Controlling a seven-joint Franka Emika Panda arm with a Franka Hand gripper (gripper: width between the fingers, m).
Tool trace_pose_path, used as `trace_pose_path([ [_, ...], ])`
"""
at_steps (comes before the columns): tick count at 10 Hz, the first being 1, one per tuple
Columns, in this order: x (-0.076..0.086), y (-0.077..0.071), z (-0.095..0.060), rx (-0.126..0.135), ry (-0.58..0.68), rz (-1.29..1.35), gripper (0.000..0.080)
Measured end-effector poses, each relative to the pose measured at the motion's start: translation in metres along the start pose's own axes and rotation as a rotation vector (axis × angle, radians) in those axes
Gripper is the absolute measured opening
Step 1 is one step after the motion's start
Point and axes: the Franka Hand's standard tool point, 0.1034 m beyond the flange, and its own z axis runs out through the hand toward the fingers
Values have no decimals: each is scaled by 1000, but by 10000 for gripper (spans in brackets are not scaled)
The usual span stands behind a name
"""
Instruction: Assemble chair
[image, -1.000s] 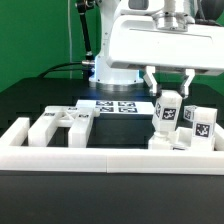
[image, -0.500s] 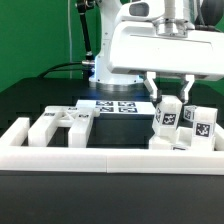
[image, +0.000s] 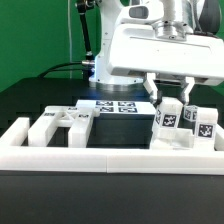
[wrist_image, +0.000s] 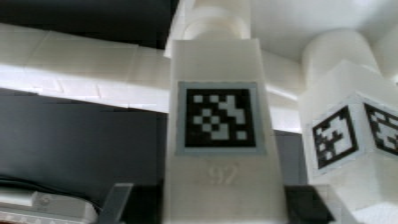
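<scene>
The square bar's lower end (image: 165, 136) is down on the white chair base behind the rail, so the white square bar (image: 168, 116) would stand if my gripper opened now.
My gripper (image: 170, 96) is shut on an upright white square bar (image: 168, 116) of the chair, which carries black-and-white tags, at the exterior view's right. The bar's lower end is down among other white chair pieces just behind the rail. A second tagged upright piece (image: 201, 125) stands close beside it on the exterior view's right. In the wrist view the held bar (wrist_image: 217, 110) fills the middle between my dark fingers (wrist_image: 119, 200), my gripper (wrist_image: 214, 205) clamps its sides, and the neighbouring tagged piece (wrist_image: 347, 130) stands next to it.
Flat white chair pieces (image: 60, 124) lie at the exterior view's left behind the long low white border rail (image: 100, 155). The marker board (image: 115, 106) lies on the black table near the arm's base. A green wall stands behind.
The gripper with the bar has shifted slightly lower. The grip is unchanged.
</scene>
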Motion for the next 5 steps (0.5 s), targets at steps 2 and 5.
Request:
trace_pose_path([
  [2, -3, 0, 2, 3, -19, -1, 391],
  [5, -3, 0, 2, 4, -25, -5, 627],
])
